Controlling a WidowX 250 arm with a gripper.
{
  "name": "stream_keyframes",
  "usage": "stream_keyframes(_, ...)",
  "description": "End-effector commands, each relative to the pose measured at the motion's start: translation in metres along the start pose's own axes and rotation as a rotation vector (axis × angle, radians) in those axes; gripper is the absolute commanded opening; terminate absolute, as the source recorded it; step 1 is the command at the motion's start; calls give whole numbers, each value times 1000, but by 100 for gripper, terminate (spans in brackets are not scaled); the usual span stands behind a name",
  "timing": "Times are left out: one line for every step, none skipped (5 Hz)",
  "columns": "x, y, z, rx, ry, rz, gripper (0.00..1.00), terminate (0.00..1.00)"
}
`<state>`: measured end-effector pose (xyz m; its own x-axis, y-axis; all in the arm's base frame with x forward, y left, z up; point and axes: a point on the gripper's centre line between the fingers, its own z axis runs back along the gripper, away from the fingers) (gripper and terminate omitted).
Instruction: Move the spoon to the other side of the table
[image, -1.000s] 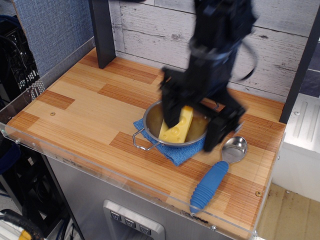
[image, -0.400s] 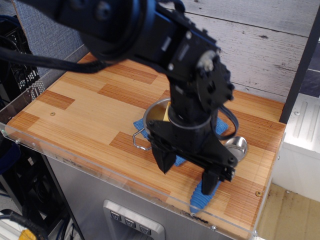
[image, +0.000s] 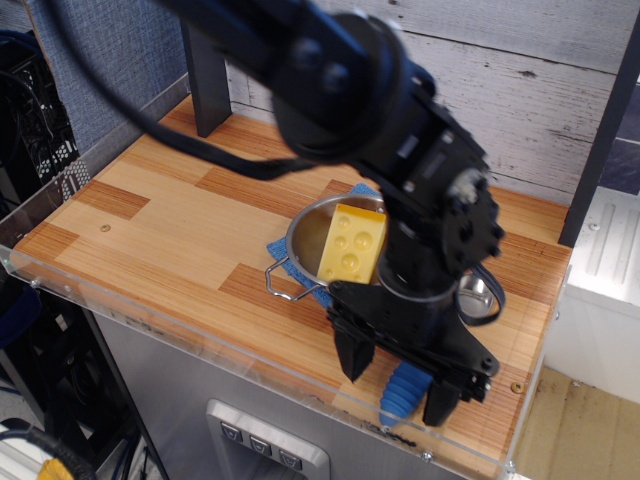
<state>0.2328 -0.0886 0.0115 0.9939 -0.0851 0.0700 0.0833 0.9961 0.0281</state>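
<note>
My gripper will move the spoon to the other side of the table, so next it should grab the spoon by its ribbed blue handle (image: 404, 390).
The spoon lies at the front right of the table (image: 170, 210). Its ribbed blue handle (image: 404, 390) shows between my fingers, and its silver bowl (image: 478, 296) shows just behind my wrist. My black gripper (image: 395, 395) is low over the handle near the front edge. It is open, with one finger (image: 353, 362) to the left of the handle and the other (image: 441, 402) to the right. The jaws stand wide apart and do not clamp the handle. My arm hides the middle of the spoon.
A steel pan (image: 305, 237) with a yellow cheese wedge (image: 352, 245) stands on a small blue cloth (image: 276, 249) just behind my gripper. A dark post (image: 205, 70) rises at the back left. The clear acrylic edge (image: 180, 325) runs along the front.
My arm has swung down from above the pan to the front right. The open gripper has come down around the spoon's blue handle. The spoon has not moved.
</note>
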Motion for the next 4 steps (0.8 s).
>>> stream_keyframes(18,-10,-17,24,3,-22,0,0)
stream_keyframes(20,-11,-21,41,19,-28,0,0)
stream_keyframes(23,-11,-2,52,26,-67,0,0)
stream_keyframes(29,-2,47,32,-9,-101,0,0)
